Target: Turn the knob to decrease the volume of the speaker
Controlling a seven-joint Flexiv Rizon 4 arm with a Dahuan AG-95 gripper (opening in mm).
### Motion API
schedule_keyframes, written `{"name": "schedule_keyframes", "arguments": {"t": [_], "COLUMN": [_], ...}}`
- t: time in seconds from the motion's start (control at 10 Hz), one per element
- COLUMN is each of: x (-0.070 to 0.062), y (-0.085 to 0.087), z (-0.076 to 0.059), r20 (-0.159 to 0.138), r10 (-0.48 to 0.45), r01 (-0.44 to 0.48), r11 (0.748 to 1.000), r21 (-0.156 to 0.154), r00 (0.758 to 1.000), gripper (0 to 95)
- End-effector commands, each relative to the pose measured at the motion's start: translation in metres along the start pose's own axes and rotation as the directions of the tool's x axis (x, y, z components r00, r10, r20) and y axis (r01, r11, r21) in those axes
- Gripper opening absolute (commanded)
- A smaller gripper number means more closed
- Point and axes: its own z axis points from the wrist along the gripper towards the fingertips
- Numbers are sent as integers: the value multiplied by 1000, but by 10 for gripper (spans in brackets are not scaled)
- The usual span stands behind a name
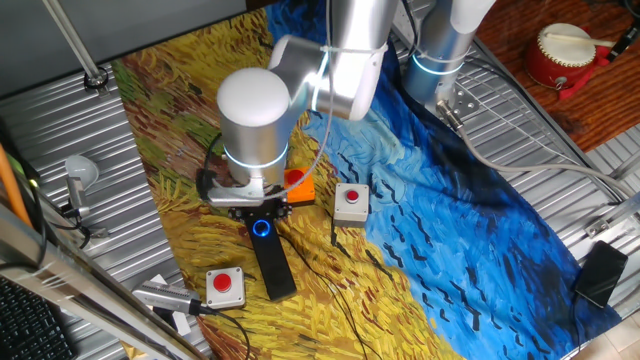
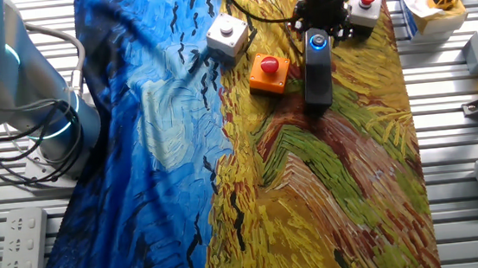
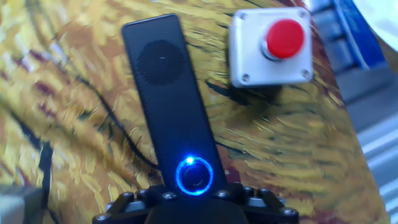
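Note:
I will grab the speaker's knob with my gripper next, by its round dial ringed in glowing blue (image 1: 261, 228), to turn the volume down.
The speaker (image 3: 169, 93) is a long flat black bar lying on the yellow part of the painted cloth. It also shows in one fixed view (image 1: 272, 262) and in the other fixed view (image 2: 317, 77). The knob (image 3: 194, 176) is a small black dial with a glowing blue ring at the bar's near end; it also shows in both fixed views (image 1: 262, 227) (image 2: 318, 42). My gripper (image 3: 194, 202) hangs right over the knob end, its black links spread wide to both sides. It looks open and holds nothing. The fingertips themselves are hidden below the frame edge.
A grey box with a red button (image 3: 270, 46) stands right of the speaker. An orange box with a red button (image 2: 268, 72) and a white box with a red button (image 2: 228, 36) stand on the other side. Cables (image 3: 118, 134) run across the cloth.

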Motion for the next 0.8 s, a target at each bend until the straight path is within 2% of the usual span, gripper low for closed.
{"name": "schedule_keyframes", "arguments": {"t": [0.1, 0.2, 0.5, 0.6, 0.8], "x": [-3, -5, -8, -9, -12], "y": [-9, -11, -16, -17, -20], "z": [-7, -8, -10, -11, -12], "r20": [0, 0, 7, 6, 5], "r10": [231, 277, 456, 482, 567], "r01": [-231, -277, -455, -482, -567], "r11": [973, 961, 890, 876, 823], "r21": [-2, -3, -10, -11, -20], "r00": [973, 961, 890, 876, 823], "gripper": [570, 570, 570, 570, 570]}}
